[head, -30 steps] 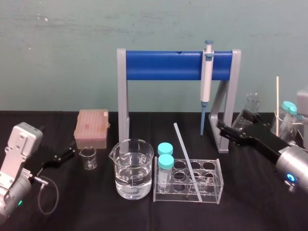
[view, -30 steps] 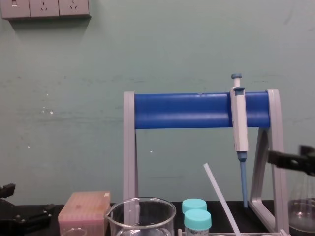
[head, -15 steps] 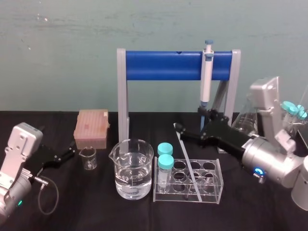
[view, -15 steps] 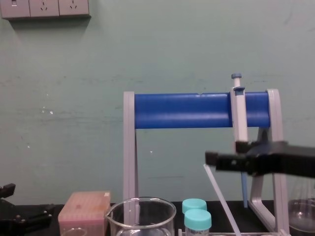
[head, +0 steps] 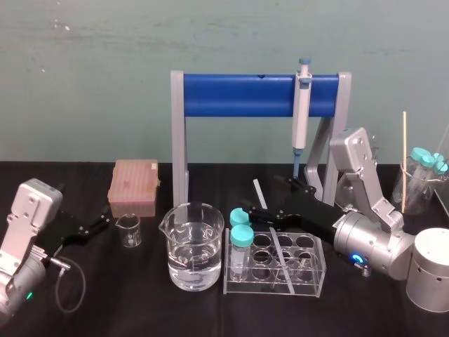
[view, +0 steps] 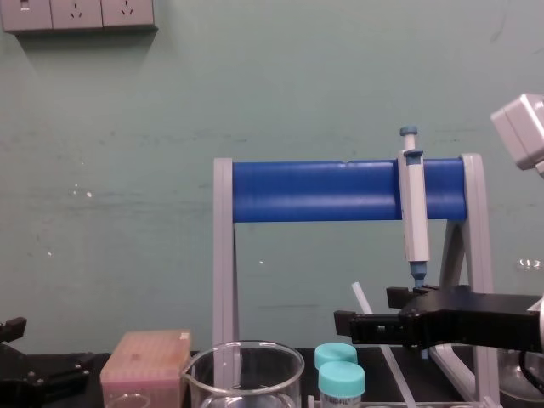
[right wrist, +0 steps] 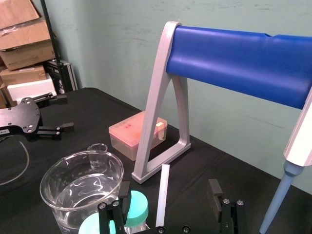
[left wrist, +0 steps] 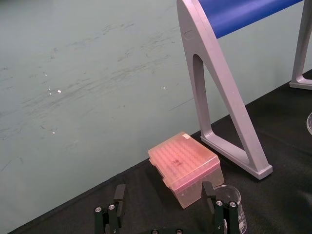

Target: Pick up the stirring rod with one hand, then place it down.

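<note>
Next, my right gripper grabs the rod (right wrist: 162, 195) by its free upper end (right wrist: 164, 175), since the rod's lower part sits down inside the rack.
The stirring rod (head: 258, 189) is a thin whitish stick leaning in the clear tube rack (head: 312, 281), its top tilted toward the blue stand. My right gripper (head: 261, 196) reaches in from the right and is open. Its two black fingers straddle the rod's upper part without touching it. In the right wrist view the rod (right wrist: 162, 195) stands between the fingers of the right gripper (right wrist: 168, 195), with a gap on each side. In the chest view the right gripper (view: 364, 310) crosses the rod (view: 360, 299) near its top. My left gripper (head: 98, 225) rests open at the far left.
A water-filled beaker (head: 193, 246) and two teal-capped tubes (head: 240, 235) stand just left of the rod. Behind it a pipette (head: 302, 105) hangs on the blue-barred stand (head: 238, 95). A pink tip box (head: 133, 186) and a small beaker (head: 128, 230) sit at the left. Glassware (head: 417, 179) stands far right.
My right arm has swung in from the far right and come down, bringing its open fingers around the upper part of the rod. The rod and the left arm have not moved.
</note>
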